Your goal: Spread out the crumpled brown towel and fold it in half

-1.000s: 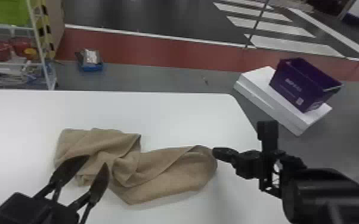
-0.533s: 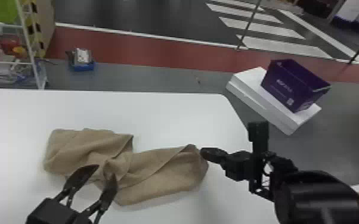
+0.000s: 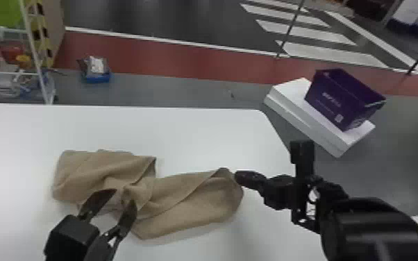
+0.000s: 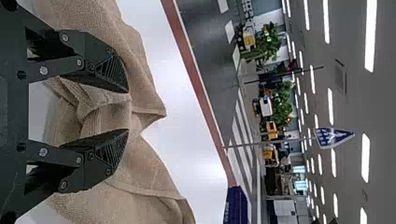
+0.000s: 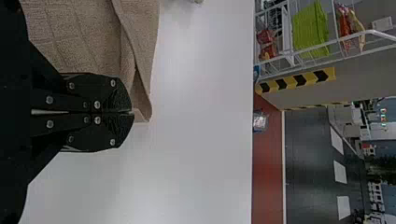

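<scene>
The left gripper grabs the crumpled brown towel by its pointed corner [image 3: 152, 161] [image 4: 157, 114] next, to spread the towel flat on the white table.
The brown towel [image 3: 184, 198] lies crumpled on the white table, with a bunched fold near its middle. My left gripper [image 3: 123, 198] stands open over that fold; in the left wrist view a ridge of the towel [image 4: 105, 114] lies beyond and between the parted fingertips of the left gripper [image 4: 128, 111]. At the towel's right end is my right gripper [image 3: 237, 176]. In the right wrist view the right gripper [image 5: 132, 112] has its fingers pressed together on a corner of the towel [image 5: 135, 56].
The white table [image 3: 198, 139] extends left and ahead of the towel. Past its right edge, a purple box [image 3: 343, 99] rests on white slabs [image 3: 309, 119]. A wire rack [image 3: 31, 52] and a blue tray [image 3: 97, 77] are beyond the far edge.
Relative to the towel, my left gripper has shifted right, from its left part to the middle fold. The right gripper stays at the towel's right end. The head view has shifted slightly.
</scene>
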You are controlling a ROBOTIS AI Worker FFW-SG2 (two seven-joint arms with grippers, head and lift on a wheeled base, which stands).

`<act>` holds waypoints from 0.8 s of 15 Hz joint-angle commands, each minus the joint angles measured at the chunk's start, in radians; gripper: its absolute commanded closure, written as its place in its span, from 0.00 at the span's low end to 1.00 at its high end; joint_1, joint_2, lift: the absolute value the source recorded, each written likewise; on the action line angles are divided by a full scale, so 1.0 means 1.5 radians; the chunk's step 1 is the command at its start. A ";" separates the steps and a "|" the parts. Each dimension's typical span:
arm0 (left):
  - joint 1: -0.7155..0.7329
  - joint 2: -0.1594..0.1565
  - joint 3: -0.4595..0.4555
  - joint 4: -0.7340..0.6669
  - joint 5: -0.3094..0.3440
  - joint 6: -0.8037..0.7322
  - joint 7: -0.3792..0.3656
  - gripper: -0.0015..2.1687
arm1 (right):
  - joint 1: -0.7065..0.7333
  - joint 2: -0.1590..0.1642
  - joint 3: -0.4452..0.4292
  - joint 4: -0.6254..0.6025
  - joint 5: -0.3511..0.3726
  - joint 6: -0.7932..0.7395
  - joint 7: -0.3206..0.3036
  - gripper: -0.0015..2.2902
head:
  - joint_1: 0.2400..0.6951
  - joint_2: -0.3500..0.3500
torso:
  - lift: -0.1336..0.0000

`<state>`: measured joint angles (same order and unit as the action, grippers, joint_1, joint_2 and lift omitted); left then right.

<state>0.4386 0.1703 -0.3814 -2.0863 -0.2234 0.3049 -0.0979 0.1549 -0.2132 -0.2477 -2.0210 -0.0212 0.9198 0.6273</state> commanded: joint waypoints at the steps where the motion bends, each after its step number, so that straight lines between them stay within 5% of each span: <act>1: -0.007 0.000 0.006 0.004 0.005 0.007 -0.001 0.32 | -0.001 0.000 -0.006 0.001 0.000 -0.002 0.000 0.63 | 1.00 0.04 | 0.08; 12: -0.008 0.005 0.017 0.009 0.000 0.027 -0.003 0.32 | -0.009 -0.001 -0.011 0.015 0.001 -0.006 0.000 0.63 | 1.00 0.05 | 0.08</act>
<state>0.4248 0.1762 -0.3614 -2.0725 -0.2217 0.3449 -0.1031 0.1420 -0.2148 -0.2639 -2.0013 -0.0200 0.9117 0.6275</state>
